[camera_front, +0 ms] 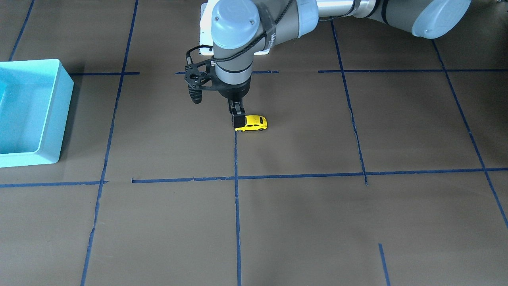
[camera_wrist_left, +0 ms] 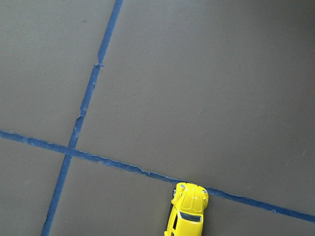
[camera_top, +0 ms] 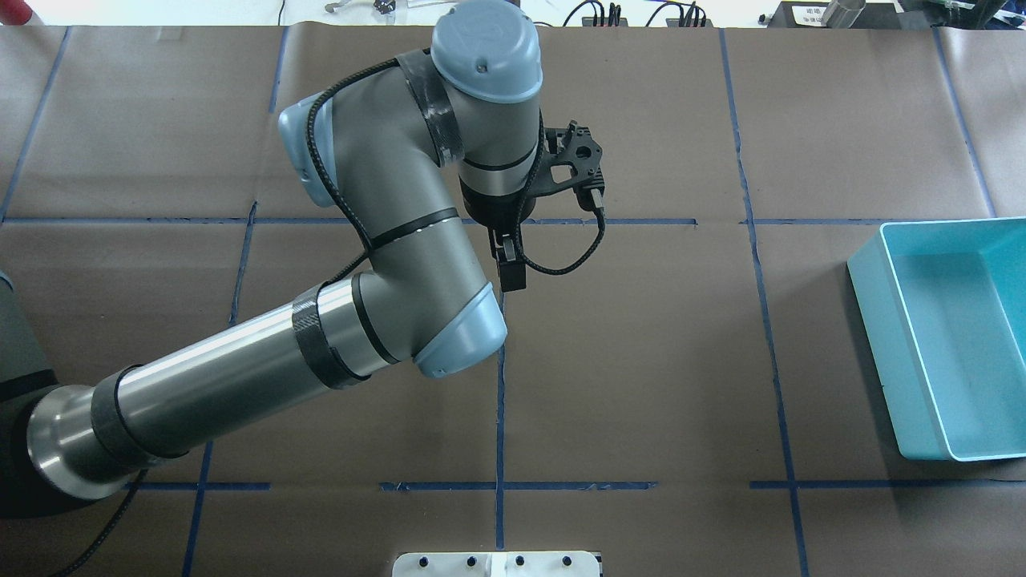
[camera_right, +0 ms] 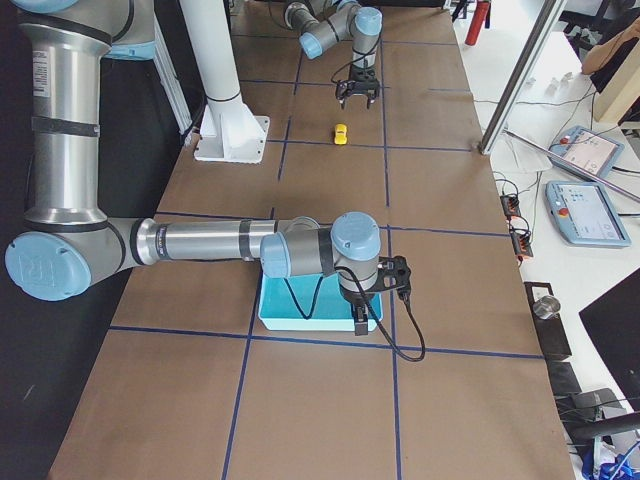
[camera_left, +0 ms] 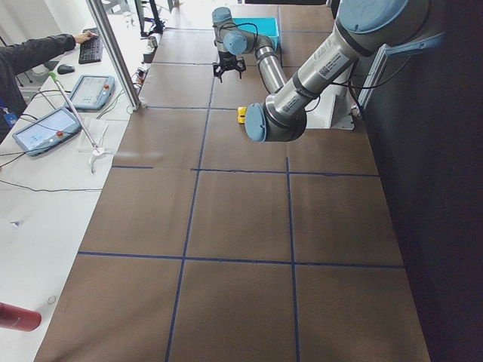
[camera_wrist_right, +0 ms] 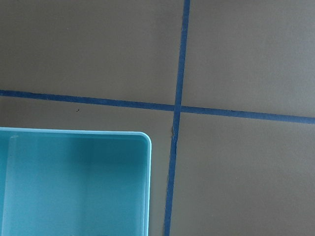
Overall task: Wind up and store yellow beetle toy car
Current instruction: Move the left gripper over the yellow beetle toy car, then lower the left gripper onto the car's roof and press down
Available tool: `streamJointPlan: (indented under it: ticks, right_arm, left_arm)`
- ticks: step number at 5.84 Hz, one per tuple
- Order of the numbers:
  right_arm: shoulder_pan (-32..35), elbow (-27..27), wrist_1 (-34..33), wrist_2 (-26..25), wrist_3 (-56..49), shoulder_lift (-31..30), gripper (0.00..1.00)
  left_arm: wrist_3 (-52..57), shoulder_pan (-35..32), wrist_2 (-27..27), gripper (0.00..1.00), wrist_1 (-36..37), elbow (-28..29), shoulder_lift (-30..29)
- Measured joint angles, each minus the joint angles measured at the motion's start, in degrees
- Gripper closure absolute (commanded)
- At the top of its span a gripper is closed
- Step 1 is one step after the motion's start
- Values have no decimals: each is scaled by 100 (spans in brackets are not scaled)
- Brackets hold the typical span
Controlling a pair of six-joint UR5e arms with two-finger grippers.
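My left gripper is going to pick up the yellow beetle toy car next by the sides of its front half (camera_wrist_left: 189,204), so the car can be wound up.
The yellow beetle toy car (camera_front: 254,123) stands on its wheels on the brown table, beside a blue tape line. It also shows at the bottom edge of the left wrist view (camera_wrist_left: 187,211) and as a small shape in the right side view (camera_right: 341,133). My left gripper (camera_front: 238,120) hangs over the car's end. Its jaws are apart and hold nothing. In the overhead view my left arm hides the car, and only the gripper (camera_top: 510,275) shows. My right gripper (camera_right: 360,322) hovers over a corner of the turquoise bin (camera_right: 300,318). I cannot tell whether it is open or shut.
The turquoise bin (camera_top: 882,320) sits at my right end of the table, well away from the car; it also shows in the front view (camera_front: 55,111) and the right wrist view (camera_wrist_right: 145,147). Blue tape lines grid the table. A white mounting plate (camera_top: 497,565) lies at the near edge.
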Motion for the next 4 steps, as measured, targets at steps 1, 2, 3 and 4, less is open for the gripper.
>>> streamJointPlan:
  ticks: [1,2,3,4]
  right_arm:
    - [2,92,-7,9,1,-32,0]
    - [2,118,-7,22,6,-83,0]
    - [23,120,-3,26,7,-192,0]
    - [50,104,1,12,10,-287,0]
  left_arm:
    - [434,208,405,0,180,32,-40]
    - [729,394,798,0,320,75,-25]
    - [821,540,1078,0,350,149,22]
    - [842,642,1254,0,267,274,94]
